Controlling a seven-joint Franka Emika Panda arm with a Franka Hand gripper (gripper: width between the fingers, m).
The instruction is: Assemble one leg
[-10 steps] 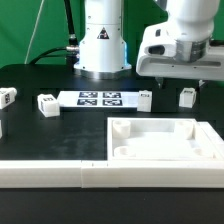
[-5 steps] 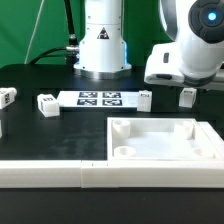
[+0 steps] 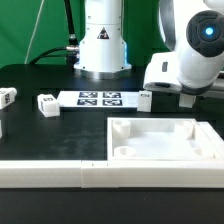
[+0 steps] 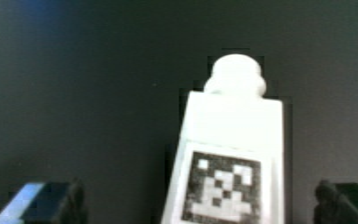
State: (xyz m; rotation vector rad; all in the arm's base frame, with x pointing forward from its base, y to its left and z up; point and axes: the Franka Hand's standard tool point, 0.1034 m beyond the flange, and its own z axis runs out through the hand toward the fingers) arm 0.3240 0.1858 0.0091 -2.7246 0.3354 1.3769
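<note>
The robot's fingers are on either side of the leg's lower part and would hold it now, so the gripper should close on the leg.
In the wrist view a leg point(image 4: 229, 130) lies on the black table: a short white post with a rounded peg at one end and a black-and-white tag on its side. My gripper point(image 4: 197, 205) is open, one fingertip point(image 4: 43, 200) on each side of the leg, both apart from it. In the exterior view the gripper point(image 3: 188, 98) hangs low at the right and partly hides this leg. Three more legs lie on the table: one point(image 3: 145, 100) beside the gripper and two point(image 3: 8, 96) at the left.
The large white panel point(image 3: 160, 124) with raised rim and round sockets lies at the front right. The marker board point(image 3: 100, 98) lies in the middle. The robot base point(image 3: 103, 45) stands behind it. A long white rail point(image 3: 60, 172) runs along the front.
The arm has swung down and tilted over the rightmost leg, which stood in plain sight before and is now partly covered by the hand.
</note>
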